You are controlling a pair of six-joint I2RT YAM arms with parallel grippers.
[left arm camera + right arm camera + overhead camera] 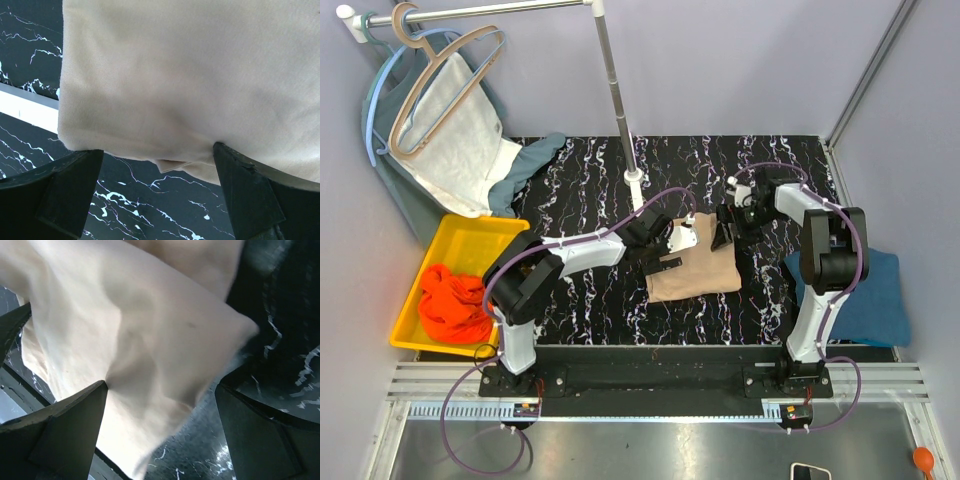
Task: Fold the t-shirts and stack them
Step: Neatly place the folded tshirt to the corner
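The right gripper grabs the folded beige-tan t-shirt by the side facing the teal-blue t-shirt next, to stack it there still folded.
A beige-tan t-shirt, folded into a small rectangle, lies on the black marbled table at the centre. My left gripper is at the shirt's left edge, jaws wide open. In its wrist view the folded edge sits just beyond the fingertips, untouched. My right gripper hovers at the shirt's far right corner, also open. There a loose beige corner hangs between the spread fingers, not pinched. A dark teal-blue t-shirt lies at the right edge. A bright orange-red t-shirt is bunched in the yellow bin.
A metal pole stands at the back centre of the table, carrying a rail with a wooden hanger. A white cloth and a grey-green garment hang at the back left. Grey walls close in on both sides.
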